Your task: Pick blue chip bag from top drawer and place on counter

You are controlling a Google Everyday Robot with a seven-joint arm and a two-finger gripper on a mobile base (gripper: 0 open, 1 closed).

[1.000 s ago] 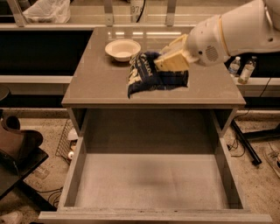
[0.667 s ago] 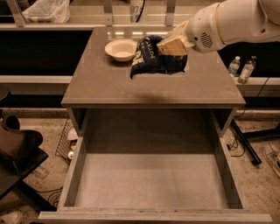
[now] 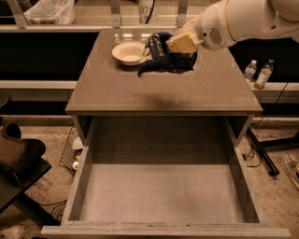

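The blue chip bag's lower edge (image 3: 166, 72) hangs above the counter, so the bag should move about 10 cm across, away from the white bowl, and come down about 2 cm before my gripper opens.
The blue chip bag (image 3: 161, 58) is dark blue with pale lettering and hangs crumpled from my gripper (image 3: 180, 43), which is shut on its upper right part. The bag is over the back middle of the counter (image 3: 163, 91), next to a white bowl; I cannot tell whether its lower edge touches the surface. My white arm reaches in from the upper right. The top drawer (image 3: 161, 193) is pulled fully open below the counter, and its flat bottom holds nothing.
A white bowl (image 3: 128, 52) sits on the counter just left of the bag. A white plastic bag (image 3: 46, 11) lies on the shelf behind at the left. Two small bottles (image 3: 258, 74) stand at the right. A dark object (image 3: 18, 154) is on a black stool and a wire basket (image 3: 70, 149) is on the floor at the left.
The gripper has carried the bag farther back over the counter, towards the bowl, and a little higher.
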